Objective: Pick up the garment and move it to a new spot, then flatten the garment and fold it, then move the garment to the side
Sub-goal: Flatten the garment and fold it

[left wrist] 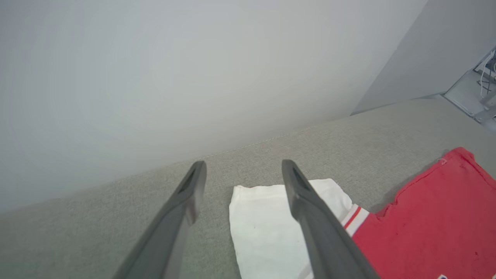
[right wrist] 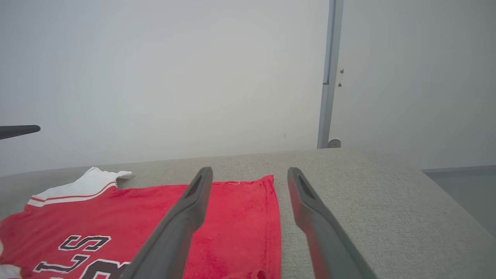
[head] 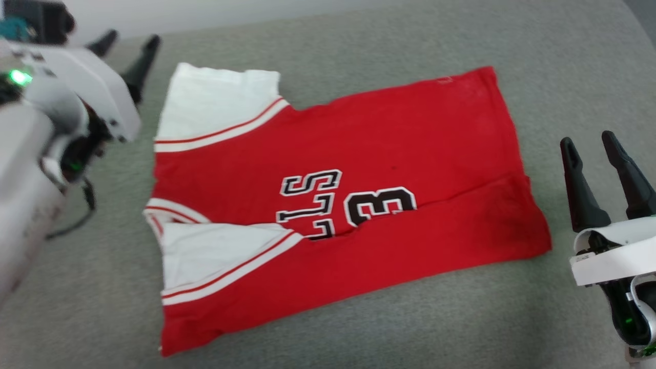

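Note:
My right gripper grabs the garment by its far red hem corner [head: 487,73] next, which lifts off the surface while the garment's red body [head: 424,135] lies flat.
The garment [head: 359,164], a red jersey with white sleeve panels, striped trim and dark lettering, lies spread on the grey surface with its near long edge folded over the chest. My left gripper [head: 128,46] hovers open just left of the far white sleeve [left wrist: 267,224], holding nothing. Off the garment's hem, at the right, my right gripper [head: 594,146] stands open and empty. In the right wrist view the garment [right wrist: 232,217] lies below and left of the open fingers [right wrist: 182,221].
The grey fabric surface [head: 384,323] stretches all round the garment, with bare room in front and to the right. A pale wall [right wrist: 155,77] rises behind its far edge. A metal frame with cables [left wrist: 480,89] stands beyond the far corner.

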{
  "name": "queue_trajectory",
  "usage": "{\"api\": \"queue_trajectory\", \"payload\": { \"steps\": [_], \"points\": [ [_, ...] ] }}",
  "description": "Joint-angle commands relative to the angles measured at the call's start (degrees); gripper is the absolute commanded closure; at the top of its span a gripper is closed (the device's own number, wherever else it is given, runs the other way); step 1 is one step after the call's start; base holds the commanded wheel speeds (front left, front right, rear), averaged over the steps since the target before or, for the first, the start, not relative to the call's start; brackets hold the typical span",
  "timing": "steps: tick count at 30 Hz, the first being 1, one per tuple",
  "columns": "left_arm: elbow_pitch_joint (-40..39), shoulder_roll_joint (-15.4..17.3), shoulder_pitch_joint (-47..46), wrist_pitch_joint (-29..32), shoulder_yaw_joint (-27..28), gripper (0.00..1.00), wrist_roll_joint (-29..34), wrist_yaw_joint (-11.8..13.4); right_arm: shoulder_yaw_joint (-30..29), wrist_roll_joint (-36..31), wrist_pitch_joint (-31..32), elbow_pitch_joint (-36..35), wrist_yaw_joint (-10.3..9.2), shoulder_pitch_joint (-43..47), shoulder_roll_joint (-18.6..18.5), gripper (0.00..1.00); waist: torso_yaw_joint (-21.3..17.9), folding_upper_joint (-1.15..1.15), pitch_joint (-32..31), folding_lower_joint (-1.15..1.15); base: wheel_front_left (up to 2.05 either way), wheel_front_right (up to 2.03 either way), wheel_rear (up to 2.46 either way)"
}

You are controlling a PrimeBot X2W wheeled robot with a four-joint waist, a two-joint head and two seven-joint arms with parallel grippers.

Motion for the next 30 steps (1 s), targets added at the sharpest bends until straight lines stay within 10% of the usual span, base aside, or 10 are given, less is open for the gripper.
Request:
{"api": "queue_trajectory", "payload": {
  "steps": [1,19,21,24,30],
  "points": [
    [2.9,-0.5,-2.5,1.8,-0.6,0.0,0.9,-1.1,0.5,0.0,-0.7,-0.4,-0.09,-0.1,0.5,0.0,-4.4,0.0,3.5,0.0,0.0,0.0,0.0],
    [19.7,1.2,-14.1,37.6,-5.8,0.0,-3.6,-5.8,4.2,1.3,-1.3,-2.2,-0.09,-1.5,0.2,0.0,-12.9,0.0,10.9,0.0,0.0,0.0,0.0],
    [19.4,0.5,-13.9,39.8,-5.8,0.25,-4.6,-5.9,4.0,1.3,-1.3,-2.2,-0.09,-1.6,0.1,0.0,-12.7,0.0,11.2,0.0,0.0,0.0,0.0],
    [18.7,-0.3,-14.1,41.2,-6.2,1.0,-5.1,-6.0,4.3,1.0,-0.5,-2.1,-0.09,-2.5,-0.3,0.0,-12.2,0.0,11.5,0.0,0.0,0.0,0.0],
    [17.5,-0.7,-15.1,42.1,-6.6,1.0,-5.2,-5.9,6.5,2.2,5.4,-2.2,-0.09,-8.1,-2.1,0.0,-10.5,0.0,12.0,0.0,0.0,0.0,0.0]
  ]
}}
